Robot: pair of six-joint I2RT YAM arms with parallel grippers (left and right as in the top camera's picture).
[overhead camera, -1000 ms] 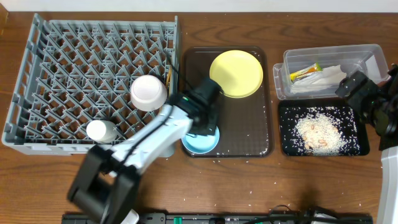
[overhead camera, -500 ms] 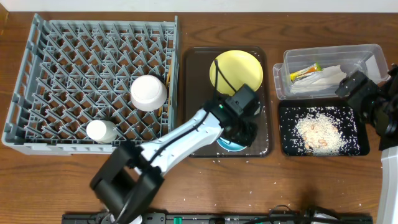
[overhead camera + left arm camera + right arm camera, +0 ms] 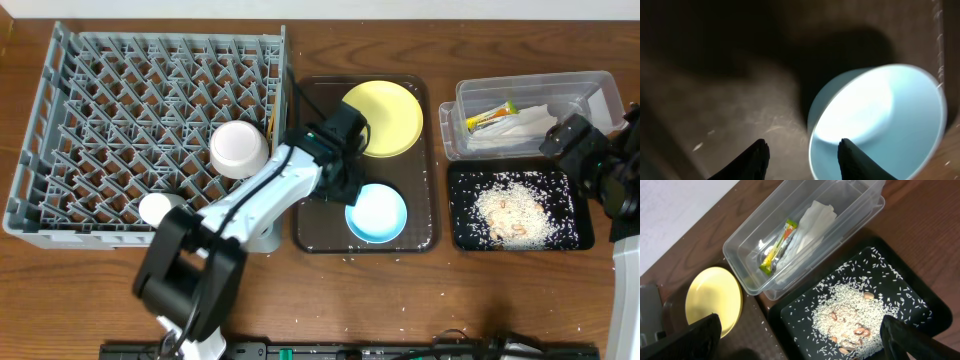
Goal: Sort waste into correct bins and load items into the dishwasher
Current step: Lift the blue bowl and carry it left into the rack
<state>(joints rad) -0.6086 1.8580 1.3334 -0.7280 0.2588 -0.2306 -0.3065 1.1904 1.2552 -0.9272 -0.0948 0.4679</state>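
I need to pinch the light-blue bowl's rim nearest the dish rack next with my left gripper, with my fingers straddling the bowl's side. Then I can tip the bowl and load it into the dish rack.
The light-blue bowl sits upright on the dark brown serving tray, right of centre at its front. My left gripper is open at the bowl's left rim. In the left wrist view one finger is over the tray and the other over the bowl. The pale-yellow plate lies at the tray's back. The grey dish rack holds the upturned white bowl and white cup. My right gripper hangs open and empty over the black tray of rice.
The clear tub at the back right holds the wrapper and napkin. The black tray sits in front of it. Loose rice grains lie on the serving tray and the table near its front edge.
The blue bowl has moved from the serving tray's front left to its front right. My left arm moved it right, then drew back left to the bowl's rim. The right arm has not moved.
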